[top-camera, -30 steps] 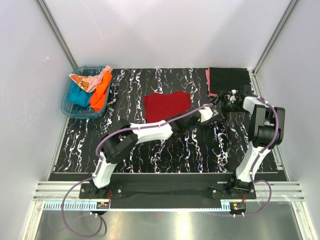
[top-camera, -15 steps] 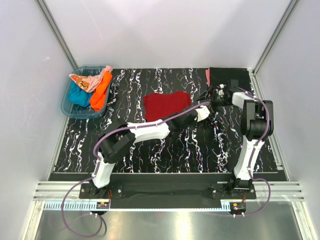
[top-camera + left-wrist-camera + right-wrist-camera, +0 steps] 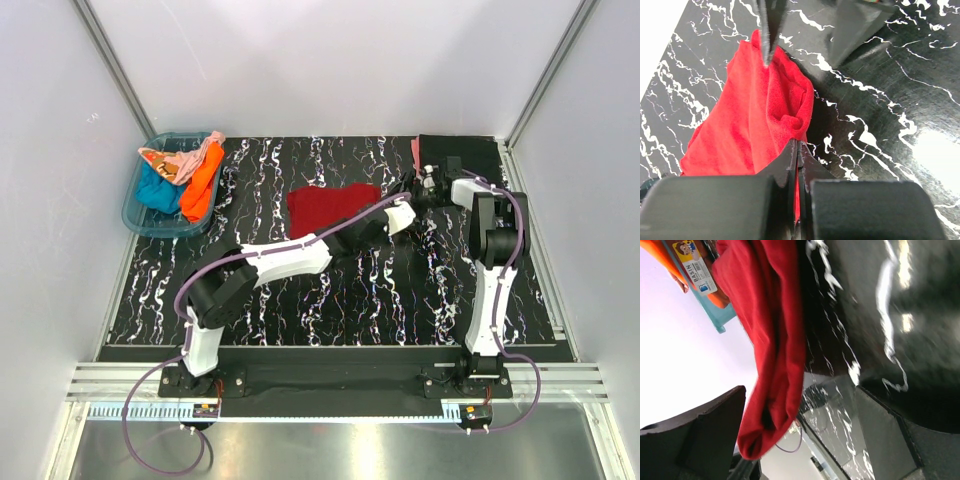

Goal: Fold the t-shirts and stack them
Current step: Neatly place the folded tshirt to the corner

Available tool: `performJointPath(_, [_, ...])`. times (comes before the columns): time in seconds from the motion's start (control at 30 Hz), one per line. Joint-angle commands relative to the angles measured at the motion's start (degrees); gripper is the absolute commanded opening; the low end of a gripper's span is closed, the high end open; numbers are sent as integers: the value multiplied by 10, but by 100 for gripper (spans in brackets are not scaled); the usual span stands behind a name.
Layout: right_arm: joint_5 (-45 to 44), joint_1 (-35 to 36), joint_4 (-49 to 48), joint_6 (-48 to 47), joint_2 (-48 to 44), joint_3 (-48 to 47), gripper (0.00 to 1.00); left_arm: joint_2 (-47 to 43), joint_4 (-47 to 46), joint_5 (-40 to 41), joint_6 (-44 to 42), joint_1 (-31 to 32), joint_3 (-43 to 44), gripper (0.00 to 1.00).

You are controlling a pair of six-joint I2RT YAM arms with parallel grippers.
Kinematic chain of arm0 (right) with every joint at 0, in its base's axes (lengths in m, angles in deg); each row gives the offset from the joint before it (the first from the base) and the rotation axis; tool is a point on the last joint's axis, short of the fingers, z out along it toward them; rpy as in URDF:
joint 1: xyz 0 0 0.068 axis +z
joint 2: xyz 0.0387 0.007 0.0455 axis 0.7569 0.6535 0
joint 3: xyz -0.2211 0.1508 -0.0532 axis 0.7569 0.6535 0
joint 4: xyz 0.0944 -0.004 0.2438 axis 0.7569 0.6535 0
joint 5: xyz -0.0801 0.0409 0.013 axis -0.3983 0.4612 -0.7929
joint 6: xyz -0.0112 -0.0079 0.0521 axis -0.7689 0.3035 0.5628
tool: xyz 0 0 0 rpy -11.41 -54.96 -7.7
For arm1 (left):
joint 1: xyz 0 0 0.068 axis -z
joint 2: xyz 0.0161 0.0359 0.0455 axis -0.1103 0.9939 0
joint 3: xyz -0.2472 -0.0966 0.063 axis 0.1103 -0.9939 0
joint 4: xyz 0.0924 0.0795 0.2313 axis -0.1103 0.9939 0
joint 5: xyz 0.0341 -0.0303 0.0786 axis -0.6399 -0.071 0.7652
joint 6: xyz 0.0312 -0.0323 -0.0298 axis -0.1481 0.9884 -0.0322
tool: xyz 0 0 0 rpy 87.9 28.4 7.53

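Next, my right gripper grabs the lifted fold at the shirt's far corner (image 3: 373, 190) to stack the dark red t-shirt folded on the black t-shirt (image 3: 462, 155).
The dark red t-shirt (image 3: 333, 208) lies partly folded mid-table. My left gripper (image 3: 400, 214) is shut on its right edge; red cloth (image 3: 760, 115) shows pinched between the closed jaws (image 3: 798, 150). My right gripper (image 3: 424, 186) is open right beside it, with a lifted red fold (image 3: 771, 340) hanging between its spread fingers (image 3: 795, 430). A folded black t-shirt (image 3: 462, 155) lies on a salmon pink one (image 3: 414, 152) at the back right. Teal (image 3: 155, 190), orange (image 3: 202, 180) and pale peach (image 3: 175, 160) shirts are in the tub.
The blue plastic tub (image 3: 135, 215) stands at the back left and shows in the right wrist view (image 3: 720, 315). White walls close in the black marbled table (image 3: 330, 290) on three sides. The left arm stretches diagonally across the table's middle.
My right gripper has moved left and back, up to the red shirt's right edge. My left gripper has drawn slightly back and left with the cloth in it.
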Motion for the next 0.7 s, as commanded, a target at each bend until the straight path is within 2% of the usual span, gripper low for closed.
performJointPath(0.0, [8,17,-8,-26,19,-47,96,-37,-27,-17,15,1,-2,0])
performJointPath(0.17, [12,29,-20,-14,36,-78,94,-41,-24,-21,10,1,-3,0])
performJointPath(0.43, [-12,47,11,-17,78,-117,87,-66,-24,-22,1,-1,-15,0])
performJointPath(0.67, [-32,60,5,5,103,-157,74,-77,-23,-25,7,-3,-19,0])
